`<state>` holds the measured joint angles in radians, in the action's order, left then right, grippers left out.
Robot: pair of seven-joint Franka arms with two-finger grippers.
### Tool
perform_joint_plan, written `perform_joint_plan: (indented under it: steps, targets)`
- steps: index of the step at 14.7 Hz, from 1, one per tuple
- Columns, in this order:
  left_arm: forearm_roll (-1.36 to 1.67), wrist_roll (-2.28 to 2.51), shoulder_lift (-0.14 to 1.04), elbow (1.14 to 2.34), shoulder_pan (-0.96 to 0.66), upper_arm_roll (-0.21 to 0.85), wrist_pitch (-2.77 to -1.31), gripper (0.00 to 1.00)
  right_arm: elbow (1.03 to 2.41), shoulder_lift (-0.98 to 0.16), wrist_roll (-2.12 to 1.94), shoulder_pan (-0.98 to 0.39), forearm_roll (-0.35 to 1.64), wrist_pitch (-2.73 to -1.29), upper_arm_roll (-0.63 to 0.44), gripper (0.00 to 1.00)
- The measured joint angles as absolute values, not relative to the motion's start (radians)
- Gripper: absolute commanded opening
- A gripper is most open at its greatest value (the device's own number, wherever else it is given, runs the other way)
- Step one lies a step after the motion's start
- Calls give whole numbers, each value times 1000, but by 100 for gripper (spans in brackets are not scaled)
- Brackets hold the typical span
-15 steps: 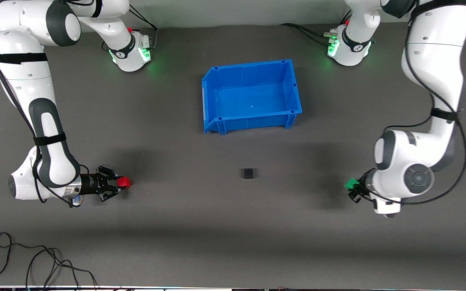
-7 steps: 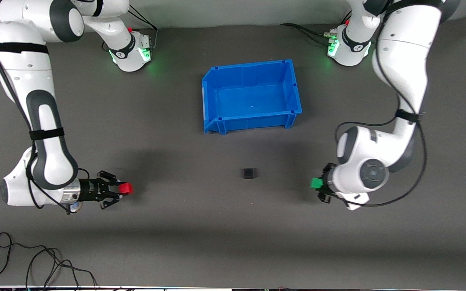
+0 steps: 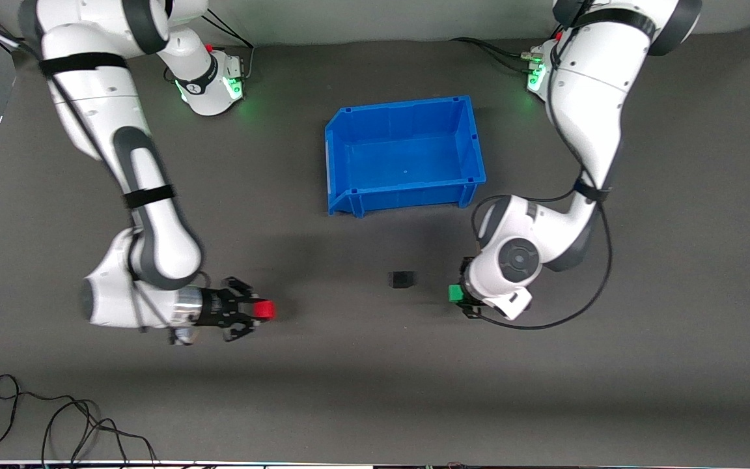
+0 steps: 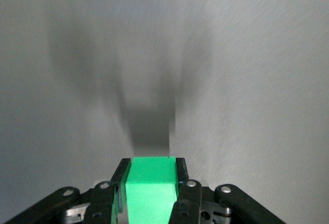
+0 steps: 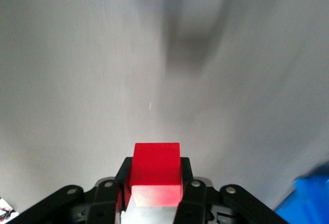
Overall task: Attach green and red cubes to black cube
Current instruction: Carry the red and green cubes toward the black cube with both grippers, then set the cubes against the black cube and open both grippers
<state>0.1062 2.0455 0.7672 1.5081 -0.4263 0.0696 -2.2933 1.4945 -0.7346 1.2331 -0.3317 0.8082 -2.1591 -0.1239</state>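
Observation:
The green cube (image 3: 455,293) still hangs short of the black cube's side, so it's too early to let go. My left gripper should keep hold of it and move about 8 cm toward the black cube and about 2 cm down first, then open once the green cube is at that side.
The black cube (image 3: 401,279) sits on the dark table, nearer the front camera than the blue bin. My left gripper (image 3: 458,294) is shut on the green cube (image 3: 455,293) and holds it low, just toward the left arm's end from the black cube. The green cube also shows between the fingers in the left wrist view (image 4: 150,188). My right gripper (image 3: 259,311) is shut on the red cube (image 3: 265,310), low over the table toward the right arm's end from the black cube. The red cube shows in the right wrist view (image 5: 156,171).
The blue bin (image 3: 406,192) stands open and empty, farther from the front camera than the black cube. A black cable (image 3: 56,423) lies coiled near the table's front edge at the right arm's end. A blue corner of the bin shows in the right wrist view (image 5: 308,203).
Both arms have moved inward toward the black cube, each carrying its cube. The left gripper with the green cube has come close beside the black cube.

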Motion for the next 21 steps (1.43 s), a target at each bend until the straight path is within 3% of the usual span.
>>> perform_joint_plan:
  steps: [7, 21]
  targets:
    - [106, 2165, 789, 1508, -508, 69, -2300, 5, 1452, -805, 1515, -574, 841, -2374, -124, 19]
    - [105, 2172, 812, 1508, -550, 67, -2369, 5, 1427, -912, 1553, -707, 916, -2496, -124, 19]
